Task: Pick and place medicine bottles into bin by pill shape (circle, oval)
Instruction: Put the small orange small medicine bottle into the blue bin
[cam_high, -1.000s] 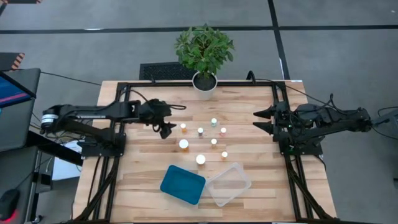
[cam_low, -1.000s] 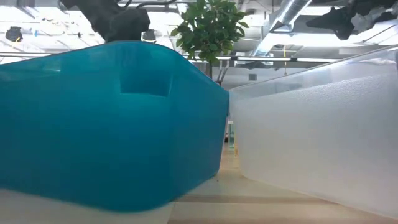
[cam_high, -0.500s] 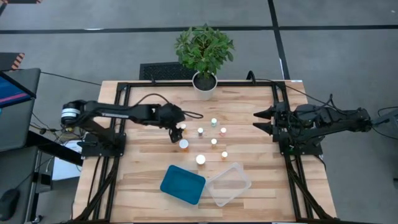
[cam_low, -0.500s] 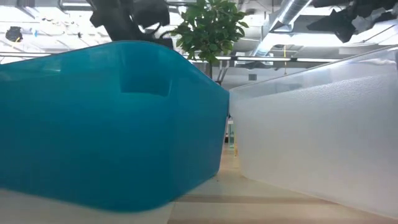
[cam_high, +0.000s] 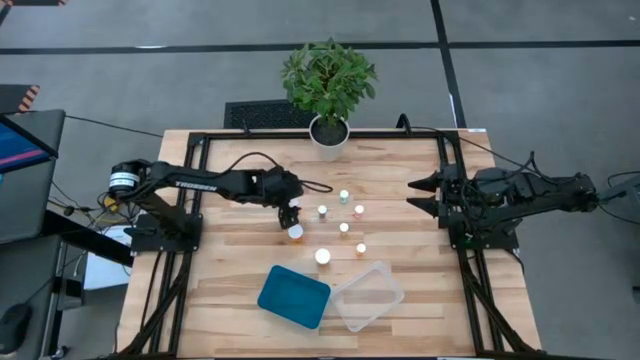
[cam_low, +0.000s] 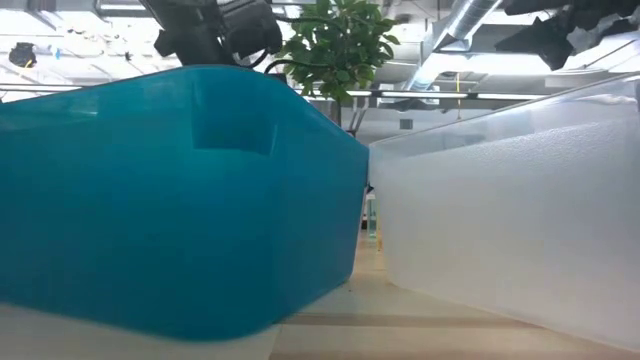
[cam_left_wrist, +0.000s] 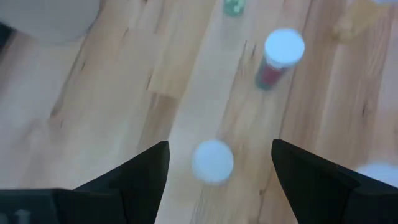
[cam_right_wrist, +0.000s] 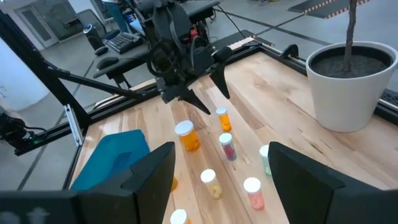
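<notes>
My left gripper grabs the small orange bottle by its white cap (cam_high: 294, 202) next, so as to sort it by pill shape into the blue bin (cam_high: 294, 297).
Several small white-capped medicine bottles stand upright on the wooden table (cam_high: 230, 270). Two wider orange ones (cam_high: 295, 232) (cam_high: 322, 256) stand nearer the bins. My left gripper (cam_high: 290, 216) is open and hangs above a small orange bottle (cam_right_wrist: 222, 118). That bottle's white cap (cam_left_wrist: 212, 162) shows between the open fingers in the left wrist view (cam_left_wrist: 221, 146), with the fingers apart from it. A pinkish bottle (cam_left_wrist: 278, 57) stands just beyond. My right gripper (cam_high: 415, 195) is open and empty, at the table's right side.
A blue bin (cam_high: 294, 296) and a clear bin (cam_high: 367, 295) lie side by side near the table's front edge and fill the low view. A potted plant (cam_high: 328, 85) stands at the far edge. Black frame rails run along both sides.
My left gripper has gone toward the table's right edge and a little toward the near edge, from beside the bottles to above the small orange bottle at the left end of the group. The bottles have stayed where they were.
</notes>
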